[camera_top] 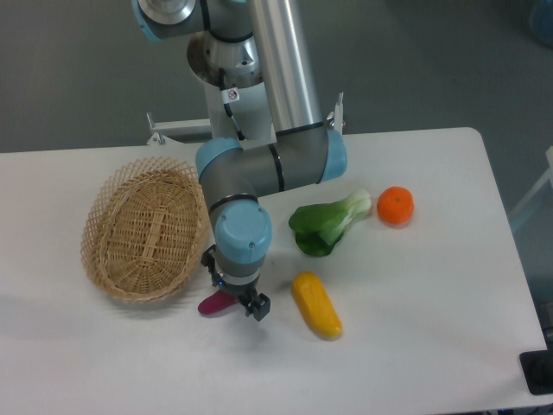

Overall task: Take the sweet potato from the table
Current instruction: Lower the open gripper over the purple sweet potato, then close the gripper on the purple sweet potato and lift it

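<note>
The sweet potato has to come up from the table, so my gripper needs to grab it around its middle [226, 296] next.
The magenta-purple sweet potato [210, 303] lies on the white table [415, 346], just right of the basket's front edge. Only its left half shows; the rest sits under my gripper. My gripper [233, 288] hangs directly above the sweet potato, pointing down, with one finger on each side of it. The fingers stand apart and do not visibly press on the vegetable. The gripper's dark lower part covers the right half of the sweet potato.
A wicker basket [147, 229] stands to the left, close to the gripper. A yellow-orange oblong vegetable [316, 304] lies to the right. Farther back right are a green bok choy [327, 223] and an orange [395, 206].
</note>
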### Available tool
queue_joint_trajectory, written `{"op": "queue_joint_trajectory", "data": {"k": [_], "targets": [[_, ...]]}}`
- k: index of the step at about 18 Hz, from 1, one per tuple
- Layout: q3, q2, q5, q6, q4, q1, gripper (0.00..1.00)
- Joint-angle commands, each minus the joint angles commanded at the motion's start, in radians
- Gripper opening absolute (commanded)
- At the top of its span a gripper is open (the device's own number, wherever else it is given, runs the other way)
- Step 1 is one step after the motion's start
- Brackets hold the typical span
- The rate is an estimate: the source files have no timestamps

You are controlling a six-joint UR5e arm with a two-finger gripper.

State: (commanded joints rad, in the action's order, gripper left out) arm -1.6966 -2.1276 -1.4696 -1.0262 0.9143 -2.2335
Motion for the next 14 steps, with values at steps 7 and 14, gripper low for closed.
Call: {"op": "queue_joint_trajectory", "data": {"k": [7,14], "targets": [[0.008,0.009,-0.003,-0.002,0.000,0.006,0.01],[0.037,0.038,-0.008,-0.012,-0.002,0.003,0.00]]}}
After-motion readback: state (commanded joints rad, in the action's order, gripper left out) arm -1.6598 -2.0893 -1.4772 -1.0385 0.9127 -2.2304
